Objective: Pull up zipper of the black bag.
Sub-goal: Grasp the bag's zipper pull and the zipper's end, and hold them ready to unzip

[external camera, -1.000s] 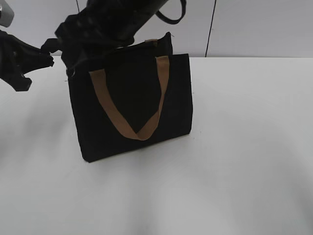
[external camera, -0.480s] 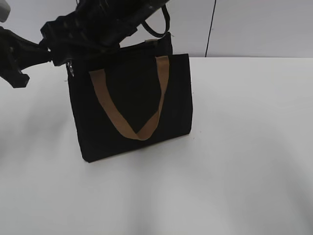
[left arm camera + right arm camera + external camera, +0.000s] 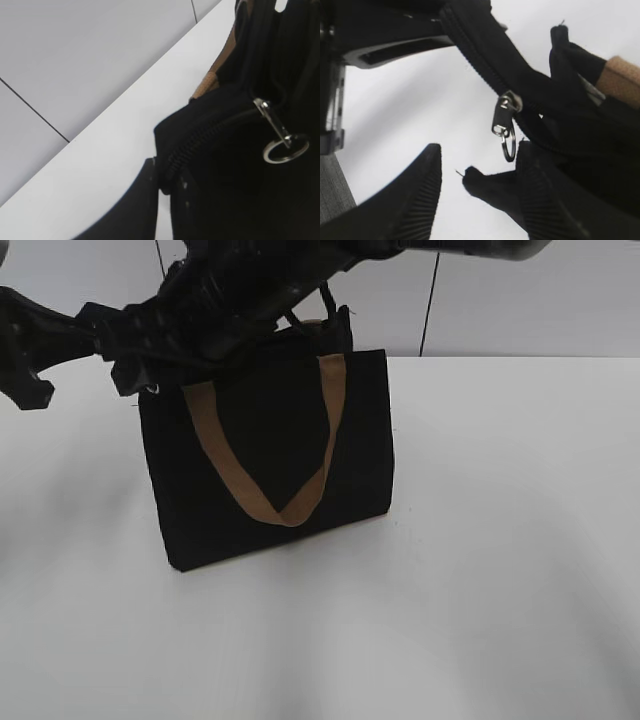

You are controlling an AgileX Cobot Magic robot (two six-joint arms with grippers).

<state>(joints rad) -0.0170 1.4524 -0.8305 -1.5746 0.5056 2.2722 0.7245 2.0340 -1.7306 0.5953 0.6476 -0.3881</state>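
The robot's right gripper will pull up the zipper (image 3: 479,55) of the black bag next, so it will grab the pull tab by its metal ring (image 3: 508,146).
The black bag (image 3: 270,455) stands upright on the white table (image 3: 500,540), one tan strap hanging down its front. Its zipper (image 3: 200,135) runs along the top edge. The silver pull tab with a ring (image 3: 504,131) hangs near the bag's left end and also shows in the left wrist view (image 3: 277,140). My left gripper (image 3: 161,176) is shut on the fabric tail at the zipper's end, left of the bag (image 3: 95,330). My right gripper (image 3: 479,165) reaches across over the bag's top-left corner (image 3: 140,370). It is open, and the pull tab hangs just above its right finger, not held.
A pale wall (image 3: 520,300) with a dark vertical seam rises behind the table's far edge. Both black arms crowd the bag's upper left. White tabletop lies in front of and to the right of the bag.
The right arm has stretched further left across the bag's top. The left gripper has risen a little with the zipper's end. The bag stays put.
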